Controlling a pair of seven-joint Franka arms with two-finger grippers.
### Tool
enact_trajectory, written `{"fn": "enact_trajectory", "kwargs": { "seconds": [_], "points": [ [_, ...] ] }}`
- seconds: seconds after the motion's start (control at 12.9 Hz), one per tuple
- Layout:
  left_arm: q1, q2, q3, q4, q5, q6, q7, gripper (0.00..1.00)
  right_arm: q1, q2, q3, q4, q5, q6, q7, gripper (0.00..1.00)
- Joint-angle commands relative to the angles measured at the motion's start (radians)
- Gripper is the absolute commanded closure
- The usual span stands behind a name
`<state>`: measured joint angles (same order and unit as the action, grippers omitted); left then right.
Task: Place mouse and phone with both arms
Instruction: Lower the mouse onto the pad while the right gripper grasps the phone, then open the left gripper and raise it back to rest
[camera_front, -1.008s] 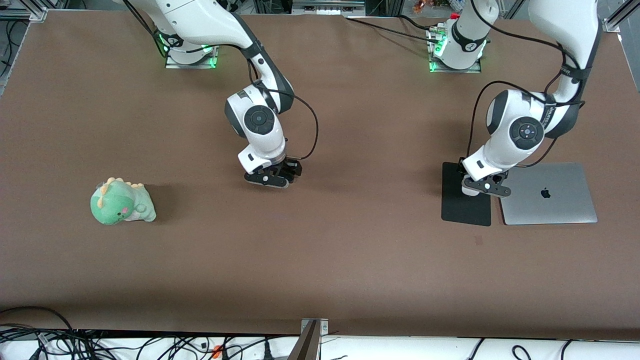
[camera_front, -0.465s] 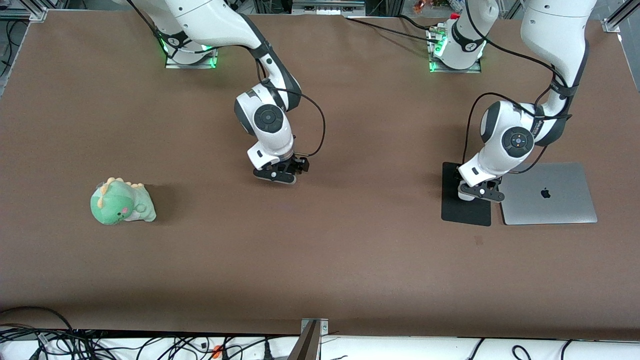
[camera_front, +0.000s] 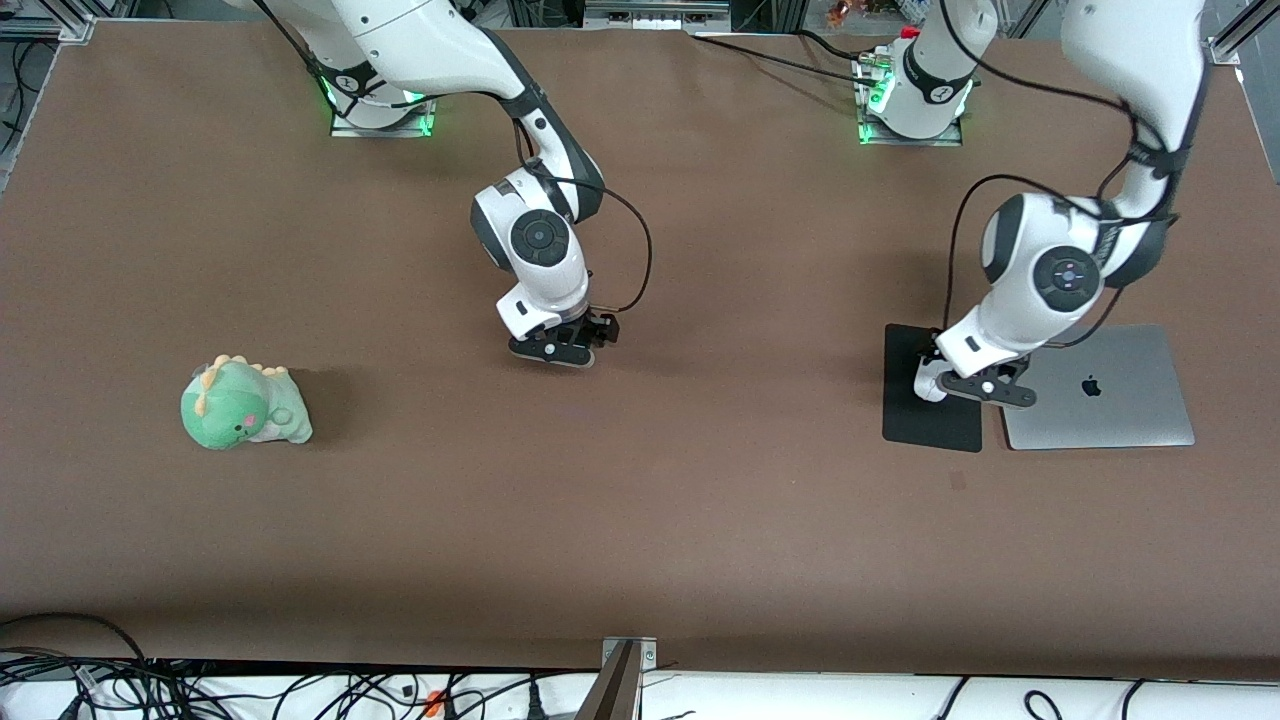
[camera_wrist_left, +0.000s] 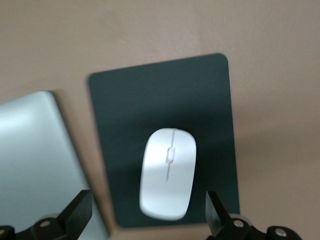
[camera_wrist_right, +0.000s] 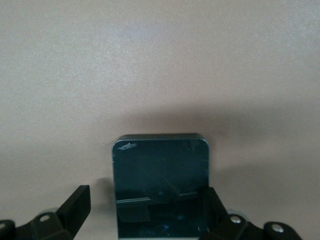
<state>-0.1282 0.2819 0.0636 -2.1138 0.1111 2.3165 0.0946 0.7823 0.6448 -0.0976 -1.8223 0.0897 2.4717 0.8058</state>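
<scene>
The right gripper picks up the phone by its long side edges next to place it beside the green plush dinosaur (camera_front: 246, 404).
The white mouse (camera_wrist_left: 167, 172) lies flat on the black mouse pad (camera_wrist_left: 150, 95); in the front view it shows as a white spot (camera_front: 927, 383) on the pad (camera_front: 930, 425). My left gripper (camera_wrist_left: 147, 207) hangs open above it, fingers wide on either side, touching nothing; it also shows in the front view (camera_front: 985, 388). The black phone (camera_wrist_right: 160, 180) lies flat on the brown table. My right gripper (camera_wrist_right: 145, 200) is open around it, with a gap beside one finger (camera_wrist_right: 77, 200). In the front view this gripper (camera_front: 560, 350) hides the phone.
A closed silver laptop (camera_front: 1095, 388) lies beside the mouse pad toward the left arm's end; it also shows in the left wrist view (camera_wrist_left: 30, 150). A green plush dinosaur (camera_front: 243, 405) sits toward the right arm's end. The table is brown.
The right gripper shifted a little toward the left arm's end, then held still. The left gripper first moved a little along the pad, then drew back toward the laptop as its arm rose.
</scene>
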Motion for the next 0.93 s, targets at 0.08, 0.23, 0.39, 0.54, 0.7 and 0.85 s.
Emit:
{"fn": "enact_trajectory", "kwargs": {
  "seconds": [0.08, 0.23, 0.39, 0.54, 0.7, 0.85],
  "points": [
    [0.024, -0.105, -0.011, 0.304, -0.031, -0.563, 0.024, 0.00, 0.002, -0.016, -0.011, 0.008, 0.012, -0.050, -0.036, 0.00],
    [0.024, -0.134, -0.013, 0.438, -0.033, -0.721, 0.024, 0.00, 0.002, -0.013, -0.011, 0.008, 0.012, -0.050, -0.025, 0.00],
    [0.030, -0.180, -0.019, 0.491, -0.034, -0.740, 0.022, 0.00, 0.009, -0.001, -0.010, 0.008, 0.012, -0.039, -0.002, 0.00],
    [0.100, -0.210, -0.077, 0.550, -0.044, -0.762, 0.022, 0.00, 0.012, 0.001, -0.010, 0.003, 0.012, -0.033, -0.002, 0.00],
    [0.168, -0.281, -0.137, 0.534, -0.036, -0.795, 0.020, 0.00, 0.014, 0.007, -0.010, 0.001, 0.012, -0.028, -0.002, 0.02],
    [0.189, -0.309, -0.137, 0.502, -0.039, -0.793, 0.017, 0.00, 0.012, 0.009, -0.010, -0.003, 0.012, -0.024, -0.002, 0.07]
  ]
}}
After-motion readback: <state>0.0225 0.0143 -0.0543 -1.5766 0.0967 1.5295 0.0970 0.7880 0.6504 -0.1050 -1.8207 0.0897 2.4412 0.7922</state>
